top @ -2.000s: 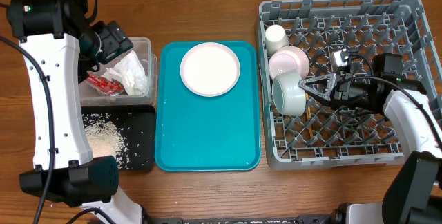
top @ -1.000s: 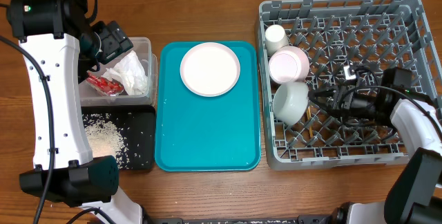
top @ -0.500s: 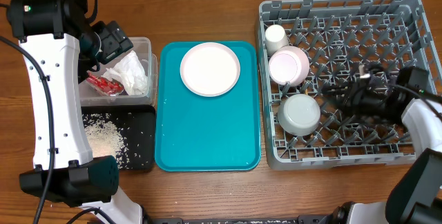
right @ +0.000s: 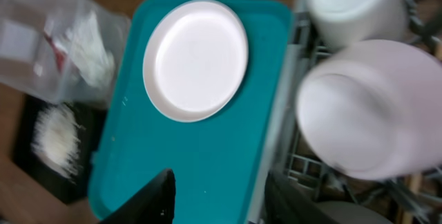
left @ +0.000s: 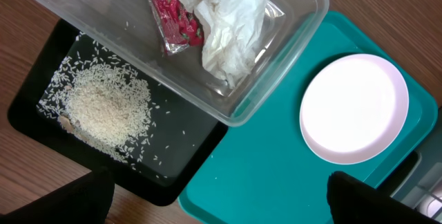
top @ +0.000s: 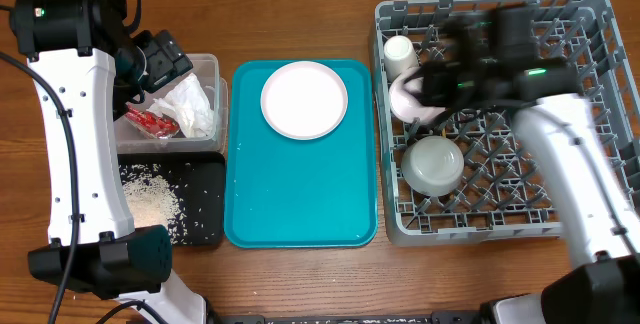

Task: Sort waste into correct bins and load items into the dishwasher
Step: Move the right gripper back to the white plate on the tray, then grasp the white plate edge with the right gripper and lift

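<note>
I will grab the pink plate [top: 304,99] with my right gripper by its rim facing away from the dishwasher rack, so its opposite rim is free to slot between the rack's wires.
My right gripper [top: 432,72], blurred with motion, hangs open and empty over the left side of the grey dishwasher rack [top: 560,226], above the pink bowl [top: 412,99]. In the right wrist view its gripper [right: 221,200] spans the rack's edge [right: 282,120], beside the pink bowl [right: 373,106] and the cream cup [right: 356,3]. The whitish bowl [top: 433,164] lies upside down in the rack. The pink plate [top: 304,99] rests on the teal tray [top: 300,204]. My left gripper [left: 221,203] is open above the clear tub. The chopsticks I cannot make out.
The clear tub [top: 205,64] holds the white napkin [left: 235,23] and the red wrapper [left: 173,13]. The rice [left: 103,113] is heaped in the black tray [top: 205,169] in front of it. The left arm [top: 75,114] stands over the clear tub and the black tray.
The right gripper has opened and let go of the whitish bowl, which now lies upside down in the rack. The right arm swung from the rack's right side to its upper left. The left arm stayed still.
</note>
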